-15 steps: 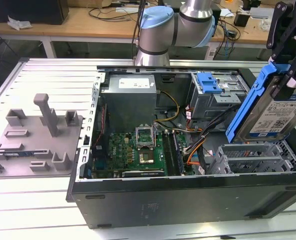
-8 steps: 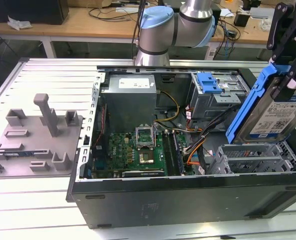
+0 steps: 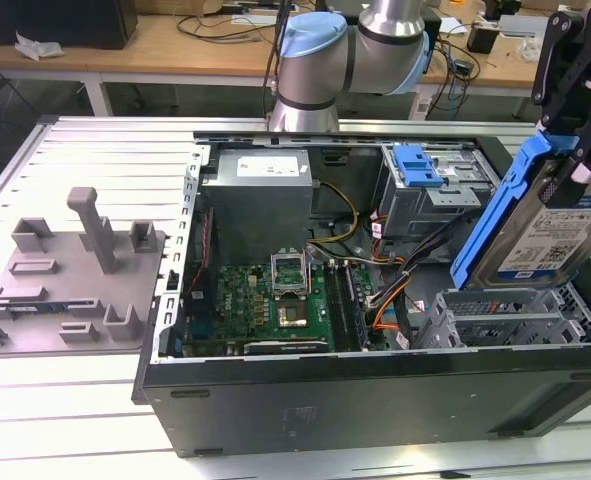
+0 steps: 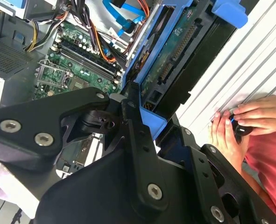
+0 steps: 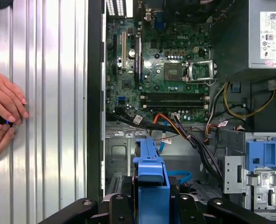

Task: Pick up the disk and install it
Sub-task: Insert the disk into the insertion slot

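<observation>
The disk's lower edge [image 3: 505, 284] hangs tilted above the metal drive cage [image 3: 505, 315], so my gripper keeps hold of the disk until the disk's lower part is in the cage, and will then let it drop the rest of the way.
The disk [image 3: 547, 238], a silver drive with a white-and-blue label in a blue carrier, hangs tilted with its upper end in my gripper [image 3: 575, 165], which is shut on it. It hovers over the grey metal drive cage [image 3: 505, 315] at the front corner of the open computer case, on the exterior view's right. In the second wrist view the disk's circuit-board side [image 4: 175, 56] runs away from my black fingers [image 4: 130, 119]. The first wrist view shows the blue carrier end [image 5: 149, 170] clamped in my gripper [image 5: 149, 205], above the cage [image 5: 121, 154].
The open case [image 3: 375, 400] holds a motherboard [image 3: 275, 295], cables and a power supply [image 3: 265, 195]. A blue bracket [image 3: 420, 165] sits on the case's other drive bay. A grey fixture with posts [image 3: 75, 270] lies on the exterior view's left. A person's hands [image 5: 2, 112] rest on the ribbed table beside the case.
</observation>
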You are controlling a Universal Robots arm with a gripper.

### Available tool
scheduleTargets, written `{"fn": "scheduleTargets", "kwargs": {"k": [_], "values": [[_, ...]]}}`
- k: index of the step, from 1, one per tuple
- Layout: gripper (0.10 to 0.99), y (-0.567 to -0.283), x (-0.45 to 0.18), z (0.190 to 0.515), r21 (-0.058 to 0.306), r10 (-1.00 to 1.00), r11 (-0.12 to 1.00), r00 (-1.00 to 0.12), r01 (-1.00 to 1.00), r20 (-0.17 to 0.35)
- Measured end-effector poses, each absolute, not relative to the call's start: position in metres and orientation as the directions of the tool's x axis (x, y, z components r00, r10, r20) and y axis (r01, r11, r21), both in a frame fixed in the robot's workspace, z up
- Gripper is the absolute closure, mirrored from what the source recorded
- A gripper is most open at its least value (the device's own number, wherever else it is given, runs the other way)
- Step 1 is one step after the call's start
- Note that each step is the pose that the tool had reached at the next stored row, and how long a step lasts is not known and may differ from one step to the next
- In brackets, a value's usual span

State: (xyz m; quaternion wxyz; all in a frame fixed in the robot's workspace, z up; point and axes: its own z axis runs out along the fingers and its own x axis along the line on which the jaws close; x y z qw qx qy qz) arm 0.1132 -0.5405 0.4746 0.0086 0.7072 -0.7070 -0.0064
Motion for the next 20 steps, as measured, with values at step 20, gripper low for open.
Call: {"fn": "scheduleTargets", "kwargs": {"k": [20], "values": [[0.718,-0.545,0.115,0.458,0.021,-1.000,-0.002,0.002,-1.000,0.003]]}}
